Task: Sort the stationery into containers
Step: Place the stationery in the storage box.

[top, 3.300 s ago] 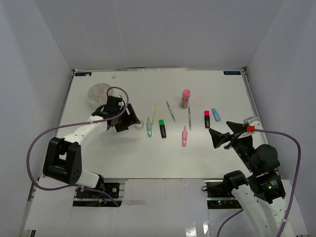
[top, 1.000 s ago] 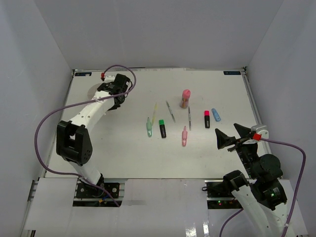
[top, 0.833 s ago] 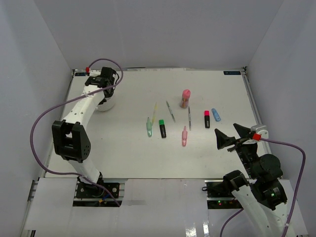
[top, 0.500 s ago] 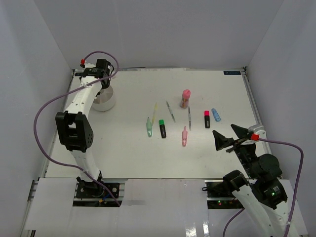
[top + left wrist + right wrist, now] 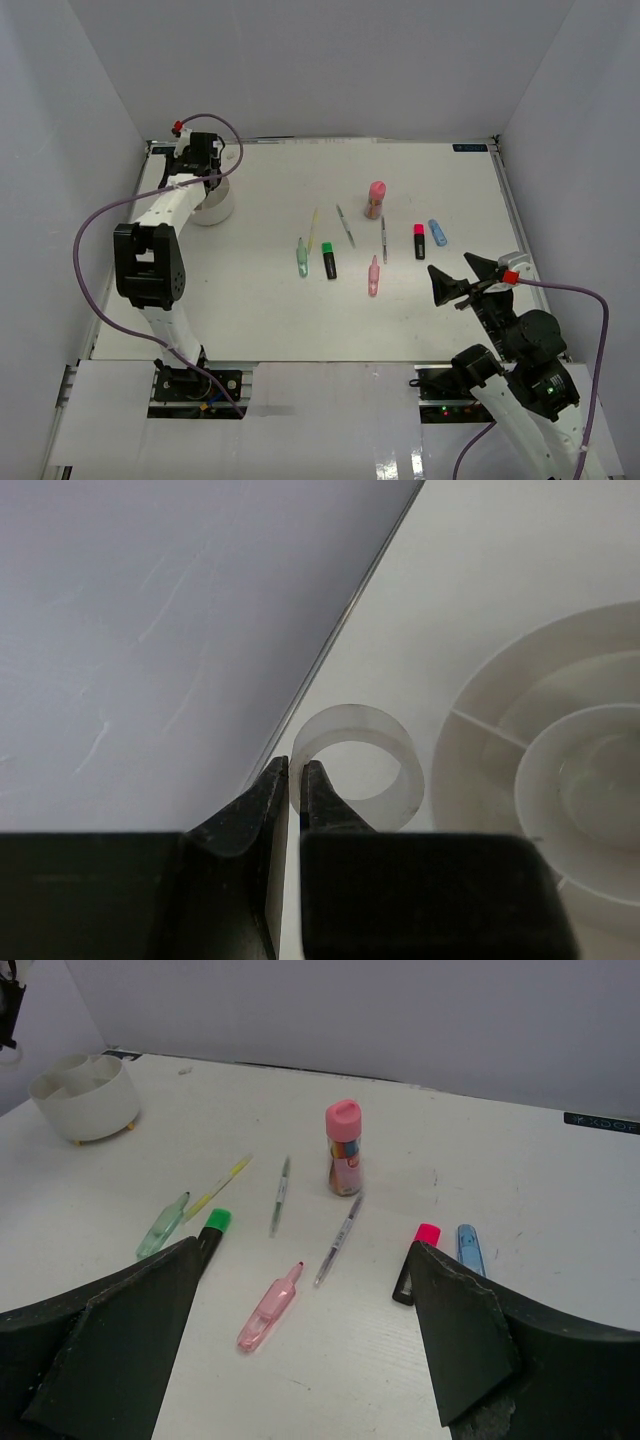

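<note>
The roll (image 5: 385, 770) hangs wholly outside the cup's rim and would end on the tabletop beside it, so my left gripper should move the roll about 6 cm outward and about 4 cm down to the cup before opening.
My left gripper (image 5: 296, 780) is shut on the wall of a small clear tape roll (image 5: 385, 770). It holds the roll by the back-left wall, just beside the rim of the round white organiser cup (image 5: 480, 770), the container. From above, the left gripper (image 5: 200, 160) hangs just behind the cup (image 5: 213, 208). On the table's middle lie the pink tube (image 5: 376, 198), upright, a green-capped marker (image 5: 328, 260), a pale green marker (image 5: 302, 258), a pink marker (image 5: 373, 277), red-capped (image 5: 419, 241) and blue (image 5: 437, 232) markers and thin pens (image 5: 345, 225). My right gripper (image 5: 455, 282) stands open and empty near the front right.
The side wall (image 5: 150, 630) rises right next to the left fingers, at the table's edge. The right wrist view has the cup (image 5: 85, 1095) far left and the pink tube (image 5: 343, 1148) ahead, with the markers spread between its open fingers (image 5: 110, 1350).
The left arm has swung from the table's middle back to the far-left corner, carrying the tape roll past the cup. The right arm has shifted only slightly.
</note>
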